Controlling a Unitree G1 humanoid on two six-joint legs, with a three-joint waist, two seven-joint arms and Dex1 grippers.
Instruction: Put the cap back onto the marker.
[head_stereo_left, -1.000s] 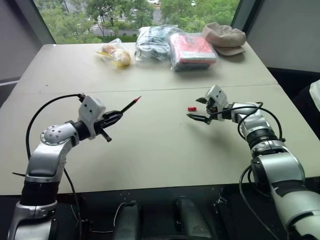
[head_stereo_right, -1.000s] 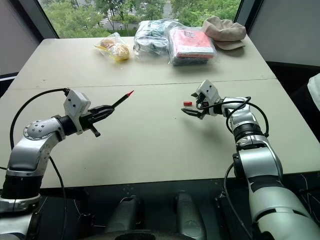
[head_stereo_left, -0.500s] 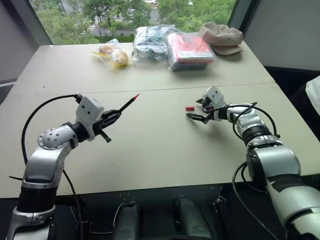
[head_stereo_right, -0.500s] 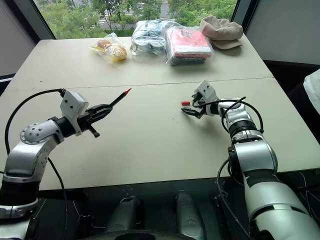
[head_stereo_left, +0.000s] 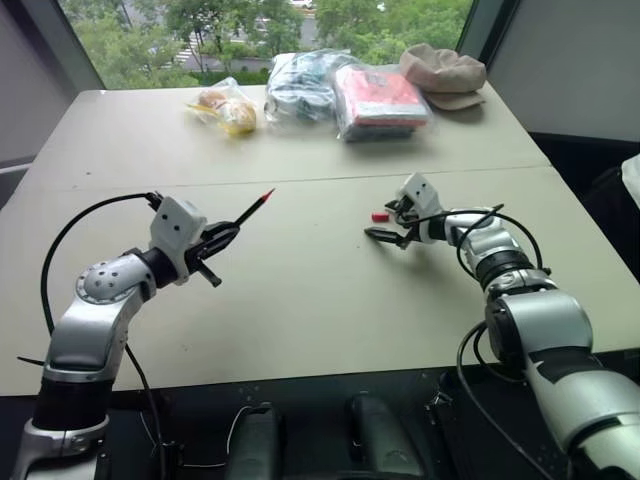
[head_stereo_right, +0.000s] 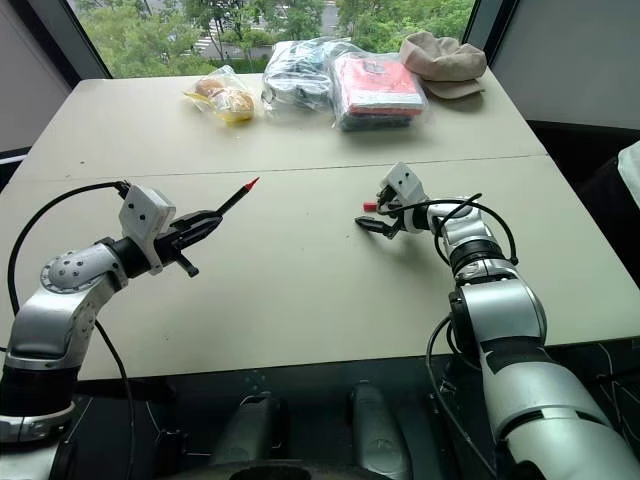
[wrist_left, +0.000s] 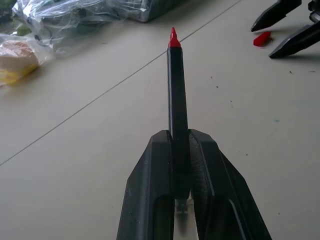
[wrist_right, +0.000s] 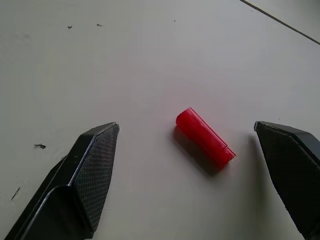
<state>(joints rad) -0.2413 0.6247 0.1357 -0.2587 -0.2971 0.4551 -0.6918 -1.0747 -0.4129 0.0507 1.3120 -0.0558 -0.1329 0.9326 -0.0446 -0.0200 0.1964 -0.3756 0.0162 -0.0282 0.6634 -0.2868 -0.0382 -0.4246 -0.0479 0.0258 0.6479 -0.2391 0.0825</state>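
Observation:
The fingers of my right gripper are low on both sides of the cap, so it should close on the red cap (head_stereo_left: 380, 217) (wrist_right: 205, 137) now.
The cap (head_stereo_left: 380, 216) is a tiny red cylinder lying on its side on the beige table (head_stereo_left: 300, 300), right of centre. My right gripper (head_stereo_left: 384, 221) is open and low over the table, one finger on each side of the cap (wrist_right: 205, 141) and neither touching it. On the left, my left gripper (head_stereo_left: 226, 236) is shut on the marker (head_stereo_left: 252, 208). The dark barrel sticks out past the fingers above the table, its bare red tip (wrist_left: 173, 39) pointing toward the far right. From the left wrist view, the cap (wrist_left: 262, 38) lies between the right gripper's fingers (wrist_left: 295, 42).
Along the table's far edge lie a bag of yellow food (head_stereo_left: 228, 108), a clear bag of dark items (head_stereo_left: 300, 88), a wrapped red packet (head_stereo_left: 380, 100) and a beige hat (head_stereo_left: 445, 72). A seam (head_stereo_left: 300, 181) runs across the table behind both grippers.
The whole picture has shifted a little with the camera. My right gripper has come down a little closer to the table; the left gripper, the marker and the cap keep their places.

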